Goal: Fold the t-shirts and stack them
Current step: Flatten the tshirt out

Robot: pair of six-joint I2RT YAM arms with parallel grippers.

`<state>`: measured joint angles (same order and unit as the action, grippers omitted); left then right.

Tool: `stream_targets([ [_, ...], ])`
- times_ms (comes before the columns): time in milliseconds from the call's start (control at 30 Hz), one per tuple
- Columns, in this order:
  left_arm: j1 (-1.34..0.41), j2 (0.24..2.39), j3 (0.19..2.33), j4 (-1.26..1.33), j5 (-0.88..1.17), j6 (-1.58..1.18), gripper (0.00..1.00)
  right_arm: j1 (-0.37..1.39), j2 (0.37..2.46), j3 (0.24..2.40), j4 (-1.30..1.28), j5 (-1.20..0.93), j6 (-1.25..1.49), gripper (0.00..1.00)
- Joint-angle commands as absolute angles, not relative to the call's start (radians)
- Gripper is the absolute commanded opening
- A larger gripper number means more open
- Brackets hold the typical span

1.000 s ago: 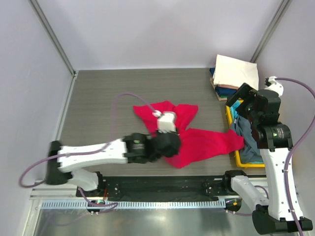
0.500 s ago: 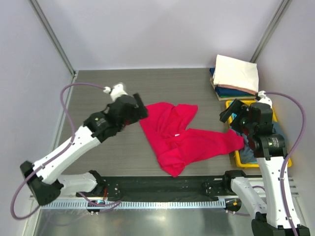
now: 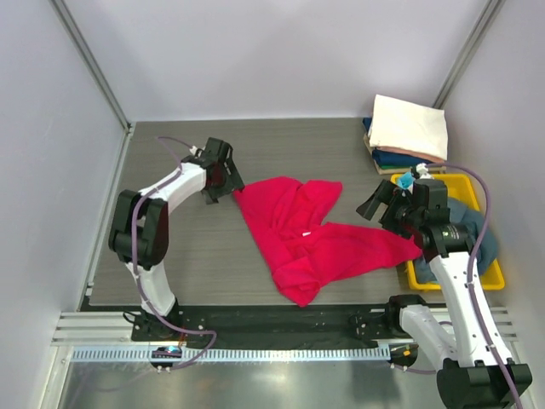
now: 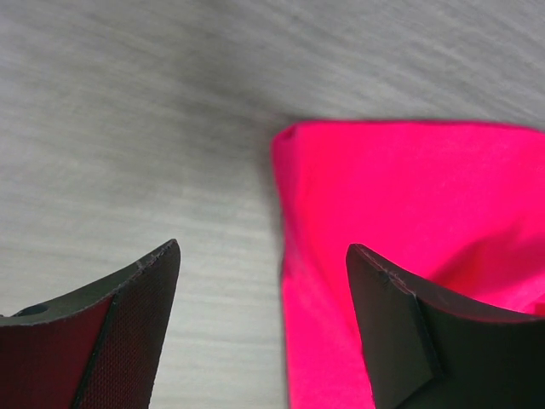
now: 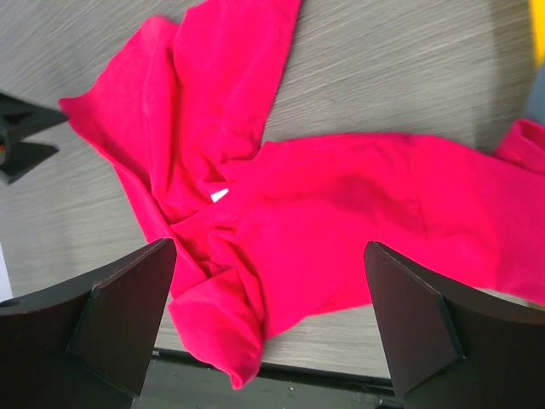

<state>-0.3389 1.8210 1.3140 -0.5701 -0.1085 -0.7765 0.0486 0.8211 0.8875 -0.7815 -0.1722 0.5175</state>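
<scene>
My left gripper grabs the crimson-pink t-shirt (image 3: 315, 240) by its outer corner (image 3: 238, 193) next, to spread the cloth flat for folding.
A crimson-pink t-shirt (image 3: 315, 240) lies crumpled in the middle of the table, its right end draped over the yellow tray's edge. It fills the right wrist view (image 5: 341, 213) and shows in the left wrist view (image 4: 409, 221). My left gripper (image 3: 228, 191) is open, low at the shirt's upper left corner, the cloth edge between its fingers (image 4: 264, 256). My right gripper (image 3: 375, 209) is open and empty, hovering above the shirt's right part (image 5: 268, 251). A cream-white t-shirt (image 3: 409, 124) tops a folded stack with a teal one (image 3: 409, 158). A slate blue-grey t-shirt (image 3: 464, 230) lies in the tray.
The yellow plastic tray (image 3: 490, 273) stands at the table's right edge. The folded stack sits at the back right corner. Side walls close in on left and right. A black rail (image 3: 272, 324) runs along the front edge.
My left arm swung left and back from above the middle of the shirt to its upper left corner and came down low. My right gripper moved left from above the tray, over the shirt's right end.
</scene>
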Motion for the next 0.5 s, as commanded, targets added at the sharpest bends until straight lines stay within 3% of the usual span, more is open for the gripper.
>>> stream_targets([
  [0,-0.33,1.854,1.402,-0.505,-0.069,-0.745,0.79,0.064,0.821,0.841,-0.71,-0.238,0.52,0.98],
  [67,-0.325,1.903,1.423,-0.488,-0.069,-0.749,0.76,0.084,0.819,0.795,-0.667,-0.236,0.561,0.98],
  [167,-0.321,1.948,1.456,-0.483,-0.061,-0.756,0.6,0.164,0.839,0.687,-0.595,-0.216,0.615,0.97],
  [200,-0.321,1.969,1.46,-0.485,-0.058,-0.758,0.46,0.193,0.851,0.649,-0.58,-0.197,0.649,0.97],
  [333,-0.314,1.962,1.453,-0.474,-0.046,-0.764,0.1,0.348,0.969,0.604,-0.487,-0.104,0.713,0.96],
  [400,-0.302,1.925,1.422,-0.466,-0.037,-0.778,0.0,0.402,1.021,0.604,-0.468,-0.061,0.724,0.95],
  [467,-0.287,1.892,1.393,-0.462,-0.034,-0.788,0.0,0.42,1.093,0.607,-0.436,-0.045,0.723,0.94],
])
